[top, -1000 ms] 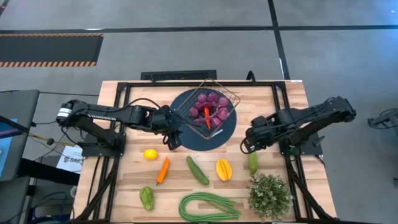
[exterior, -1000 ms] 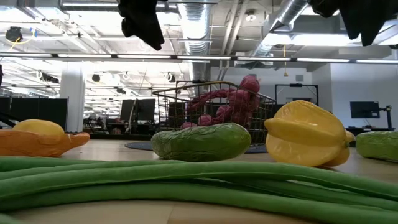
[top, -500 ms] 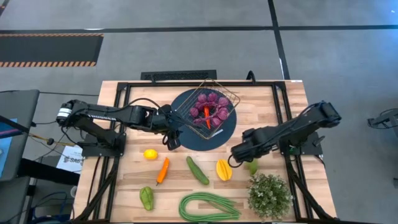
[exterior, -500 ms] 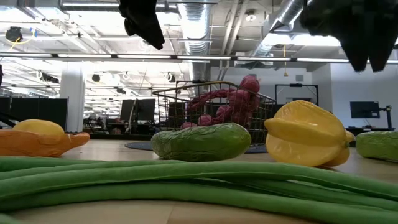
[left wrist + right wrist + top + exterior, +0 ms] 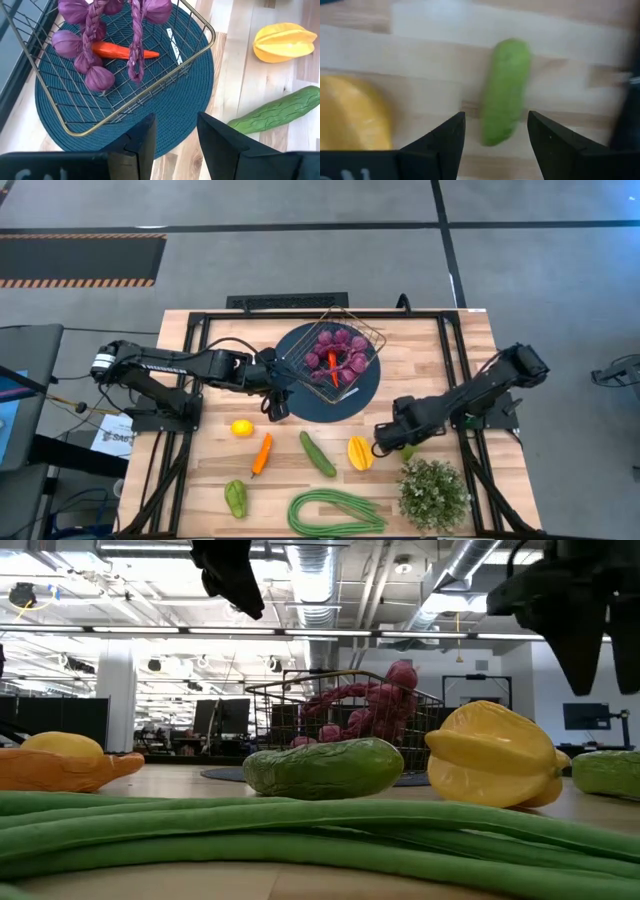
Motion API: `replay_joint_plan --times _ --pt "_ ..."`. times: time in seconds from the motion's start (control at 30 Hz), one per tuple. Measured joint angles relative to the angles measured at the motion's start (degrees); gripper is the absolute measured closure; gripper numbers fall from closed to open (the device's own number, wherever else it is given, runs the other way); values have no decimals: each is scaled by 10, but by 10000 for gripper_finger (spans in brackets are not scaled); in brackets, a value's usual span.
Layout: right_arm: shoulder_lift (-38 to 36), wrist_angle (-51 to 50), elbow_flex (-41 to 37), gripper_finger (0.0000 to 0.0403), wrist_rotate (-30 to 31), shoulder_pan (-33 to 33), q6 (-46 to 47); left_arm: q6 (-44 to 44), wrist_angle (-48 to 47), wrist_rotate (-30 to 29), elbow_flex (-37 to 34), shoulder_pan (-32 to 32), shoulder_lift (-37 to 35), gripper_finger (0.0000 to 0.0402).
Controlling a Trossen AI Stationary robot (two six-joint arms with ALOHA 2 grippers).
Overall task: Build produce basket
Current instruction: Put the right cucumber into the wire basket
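The small green cucumber should go into the produce basket, so my right gripper should grab it by its elongated body next.
The wire basket (image 5: pixel 362 338) rests on a round dark blue mat (image 5: pixel 300 405) at the table's far middle. It holds purple onions (image 5: pixel 338 350) and a red carrot (image 5: pixel 333 368). My left gripper (image 5: pixel 275 406) hovers open at the mat's left edge, above the mat in its wrist view (image 5: pixel 175 125), with nothing between its fingers. My right gripper (image 5: pixel 386 443) points down, open, above a small green cucumber (image 5: pixel 406 446), to the right of a yellow star-shaped fruit (image 5: pixel 360 452). In the right wrist view this cucumber (image 5: pixel 505 90) lies on the wood just beyond the gripper (image 5: pixel 495 122).
On the near half of the table lie a lemon (image 5: pixel 241 427), an orange carrot (image 5: pixel 262 453), a longer cucumber (image 5: pixel 318 454), a green pepper (image 5: pixel 236 498) and long green beans (image 5: pixel 335 512). A bushy potted plant (image 5: pixel 434 494) stands at the near right, close to my right arm.
My right gripper has come down and moved toward the table's near edge and a little to the left. It now hovers above the small green cucumber. No produce has moved.
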Motion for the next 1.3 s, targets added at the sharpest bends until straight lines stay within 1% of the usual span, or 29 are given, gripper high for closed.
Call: replay_joint_plan --times 0.13,0.33,0.5,0.77,1.07,1.17,1.23,1.3 --pt "-29 66 -50 168 9 7 9 5 0 0 0 0 0 272" --pt "-62 85 -110 168 7 6 26 5 1 0 0 0 0 272" --pt "-88 141 -157 168 7 4 43 5 8 0 0 0 0 272" --pt "-65 233 -205 168 4 1 44 6 18 0 0 0 0 272" --pt "-34 238 -211 169 -13 -3 40 6 16 0 0 0 0 272" --pt "-35 250 -210 184 -23 -3 40 4 16 0 0 0 0 272" --pt "-36 256 -210 210 -30 -2 38 3 16 0 0 0 0 272" --pt "-36 263 -210 246 -38 -3 30 3 16 2 0 0 0 272"
